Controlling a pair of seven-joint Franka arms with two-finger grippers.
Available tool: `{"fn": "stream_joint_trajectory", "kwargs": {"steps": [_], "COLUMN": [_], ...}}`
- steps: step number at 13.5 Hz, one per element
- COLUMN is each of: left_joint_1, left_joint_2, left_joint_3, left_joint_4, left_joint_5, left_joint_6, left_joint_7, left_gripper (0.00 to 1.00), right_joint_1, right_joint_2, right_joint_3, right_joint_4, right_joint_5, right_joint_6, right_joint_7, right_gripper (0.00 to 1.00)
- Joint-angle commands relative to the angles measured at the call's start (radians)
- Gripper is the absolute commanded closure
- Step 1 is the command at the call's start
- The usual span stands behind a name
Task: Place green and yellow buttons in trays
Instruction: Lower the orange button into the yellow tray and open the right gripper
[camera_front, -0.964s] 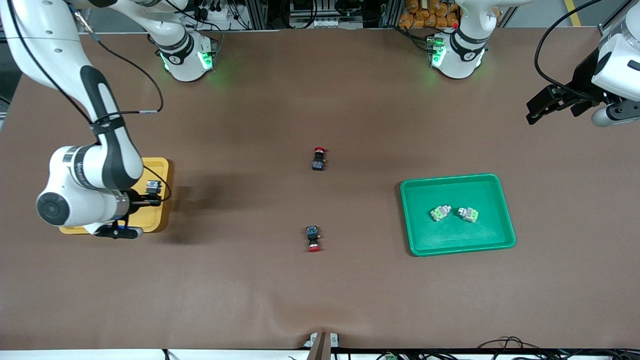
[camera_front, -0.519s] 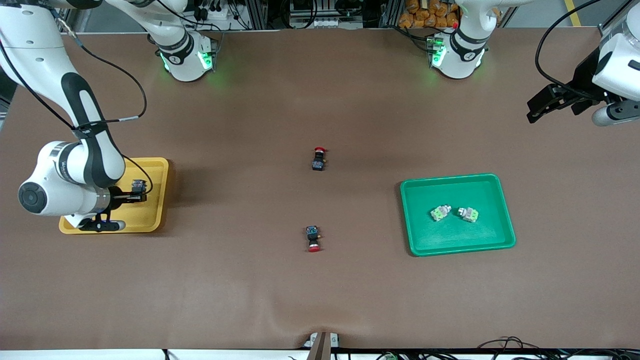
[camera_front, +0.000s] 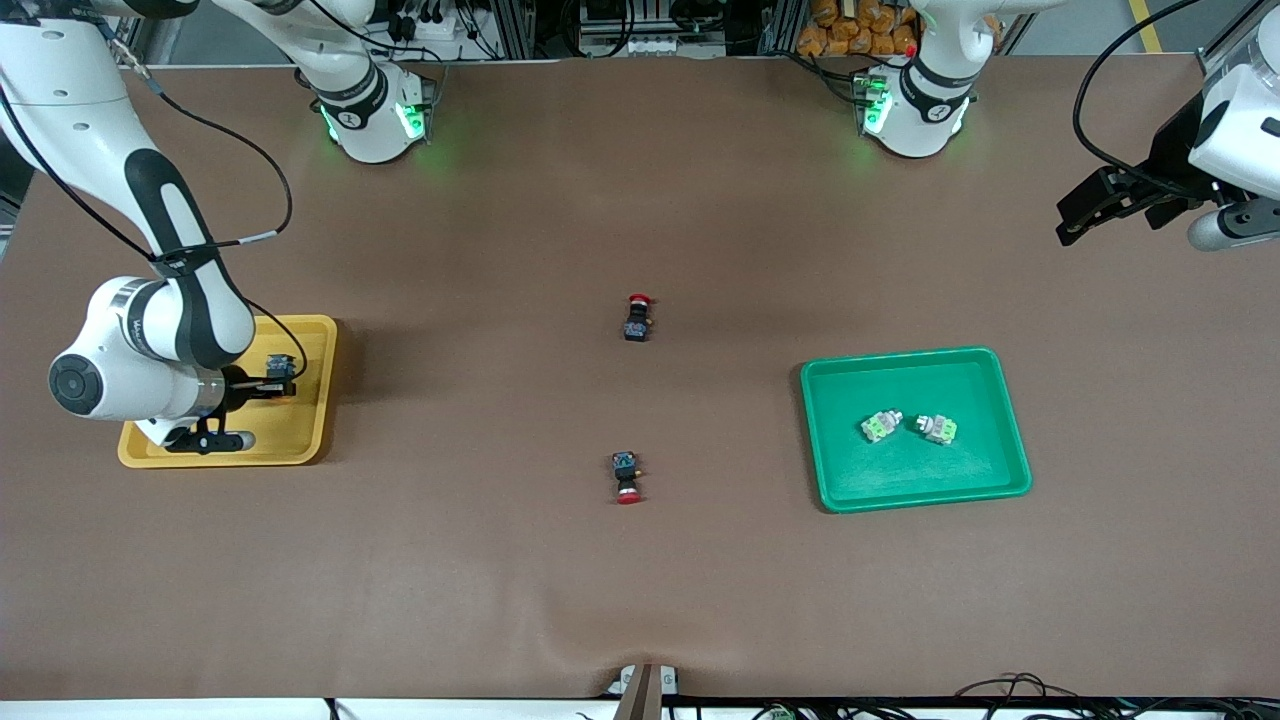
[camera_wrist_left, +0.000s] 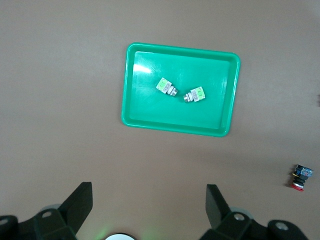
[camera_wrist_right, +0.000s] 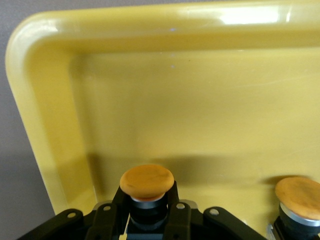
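My right gripper should open now, because the yellow button (camera_wrist_right: 147, 181) is low over the bottom of the tray and inside the tray's rim in the right wrist view, so it would stay there.
My right gripper (camera_front: 281, 384) is low inside the yellow tray (camera_front: 322, 392), shut on a black-bodied yellow button (camera_front: 280, 366). In the right wrist view its orange-yellow cap (camera_wrist_right: 147, 182) sticks out between the fingers (camera_wrist_right: 176, 215), just above the tray floor (camera_wrist_right: 165, 100). A second yellow button (camera_wrist_right: 299, 191) stands beside it in the tray. Two green buttons (camera_front: 878, 427) (camera_front: 938, 429) lie in the green tray (camera_front: 812, 440). My left gripper (camera_front: 1085, 215) waits open and empty in the air at the left arm's end of the table. The left wrist view looks down on the green tray (camera_wrist_left: 129, 85).
Two red-capped black switches lie in the middle of the brown table: one (camera_front: 637, 317) farther from the front camera, one (camera_front: 626, 476) nearer. The farther one also shows in the left wrist view (camera_wrist_left: 300, 177). Both arm bases stand along the table's back edge.
My right arm has carried the yellow button a little toward the right arm's end of the table and lower into the yellow tray. The left arm has barely moved.
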Motion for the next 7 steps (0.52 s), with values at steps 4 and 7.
{"fn": "stream_joint_trajectory", "kwargs": {"steps": [4, 7], "left_joint_1": [0.006, 0.006], "left_joint_2": [-0.017, -0.017], "left_joint_3": [0.002, 0.002], "left_joint_4": [0.003, 0.003], "left_joint_5": [-0.003, -0.003], "left_joint_6": [-0.018, -0.018], "left_joint_7": [0.016, 0.016], "left_gripper": [0.00, 0.00], "right_joint_1": [-0.026, -0.026], "right_joint_2": [-0.004, 0.002], "right_joint_3": [0.018, 0.020], "right_joint_4": [-0.022, -0.014], "right_joint_5": [0.004, 0.005], "right_joint_6": [0.020, 0.021], "right_joint_7": [-0.019, -0.018], "right_gripper": [0.78, 0.38]}}
